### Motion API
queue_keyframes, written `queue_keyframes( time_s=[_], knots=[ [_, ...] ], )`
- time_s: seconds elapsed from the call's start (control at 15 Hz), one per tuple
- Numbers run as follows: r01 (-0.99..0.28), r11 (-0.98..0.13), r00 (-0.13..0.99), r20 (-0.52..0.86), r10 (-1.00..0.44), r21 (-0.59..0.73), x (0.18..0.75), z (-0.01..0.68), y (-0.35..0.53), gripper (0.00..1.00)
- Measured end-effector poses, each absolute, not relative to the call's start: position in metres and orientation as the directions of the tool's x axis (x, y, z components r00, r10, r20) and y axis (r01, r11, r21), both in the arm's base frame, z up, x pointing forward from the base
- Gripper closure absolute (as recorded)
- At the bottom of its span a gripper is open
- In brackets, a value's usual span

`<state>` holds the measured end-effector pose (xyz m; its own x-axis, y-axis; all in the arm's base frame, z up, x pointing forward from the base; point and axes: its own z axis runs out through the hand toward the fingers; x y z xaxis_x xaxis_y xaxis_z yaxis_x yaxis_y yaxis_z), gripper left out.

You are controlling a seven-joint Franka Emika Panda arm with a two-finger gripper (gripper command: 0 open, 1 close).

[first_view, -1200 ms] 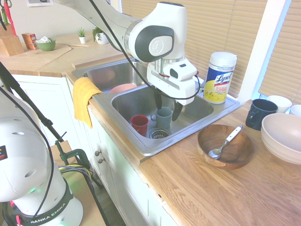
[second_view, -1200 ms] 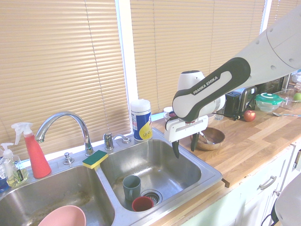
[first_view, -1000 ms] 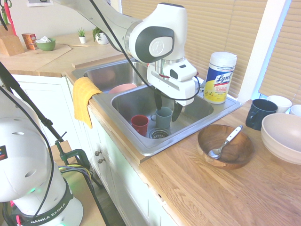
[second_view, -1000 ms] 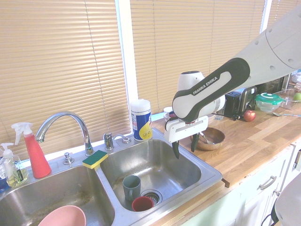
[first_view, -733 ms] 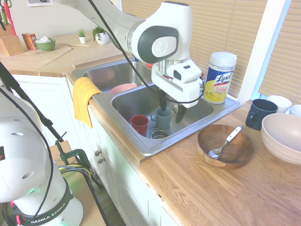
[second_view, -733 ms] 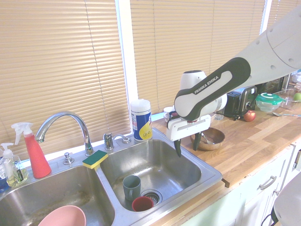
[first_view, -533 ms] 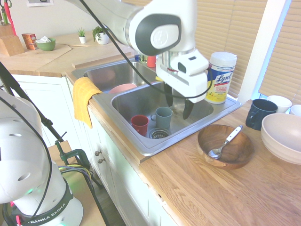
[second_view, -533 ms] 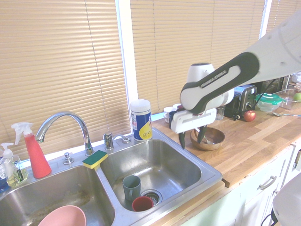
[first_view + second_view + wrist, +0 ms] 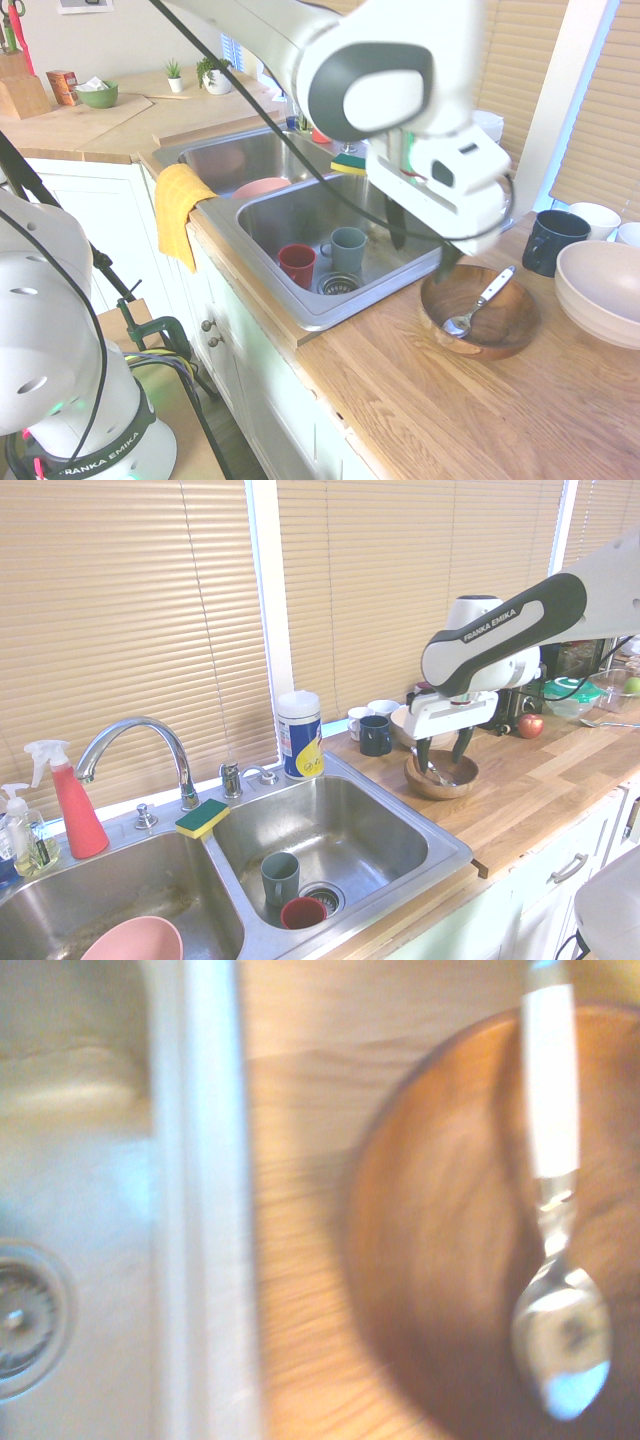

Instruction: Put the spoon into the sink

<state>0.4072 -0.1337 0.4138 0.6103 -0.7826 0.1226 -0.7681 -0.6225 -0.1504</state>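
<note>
The gripper grabs the spoon by its pale handle (image 9: 551, 1080) next, which rises to the rim of the wooden bowl, since the spoon's silver end (image 9: 563, 1345) lies down inside.
The spoon (image 9: 482, 300) lies in a round wooden bowl (image 9: 505, 330) on the counter, silver bowl end down and pale handle resting on the rim. The wrist view shows the spoon (image 9: 551, 1210) close up inside the wooden bowl (image 9: 430, 1260). My gripper (image 9: 423, 245) hangs open just above the bowl's sink-side edge, with nothing between its fingers. From the other side, the gripper (image 9: 441, 752) straddles the wooden bowl (image 9: 441, 783) from above. The steel sink (image 9: 330, 305) lies just left of the bowl, and its rim (image 9: 205, 1210) shows in the wrist view.
A green cup (image 9: 348, 248) and a red cup (image 9: 297, 265) stand by the drain in the near basin. A dark mug (image 9: 552, 240) and a big white bowl (image 9: 600, 290) sit beyond the wooden bowl. A wipes canister (image 9: 299, 735) stands behind the sink. A yellow cloth (image 9: 178, 205) hangs over the sink's front corner.
The arm has swung from above the sink basin over to the wooden bowl on the counter. The gripper stayed open. The spoon has not moved.
</note>
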Motion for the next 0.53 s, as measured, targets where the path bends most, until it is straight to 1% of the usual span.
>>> queue_keyframes(
  time_s=[0.2,0.53],
  knots=[
    [-0.742,-0.645,0.632,0.132,-0.764,-0.182,0.424,0.395,-0.157,0.00],
    [-0.704,-0.682,0.652,0.200,-0.731,-0.198,0.452,0.377,-0.179,0.00]
  ],
)
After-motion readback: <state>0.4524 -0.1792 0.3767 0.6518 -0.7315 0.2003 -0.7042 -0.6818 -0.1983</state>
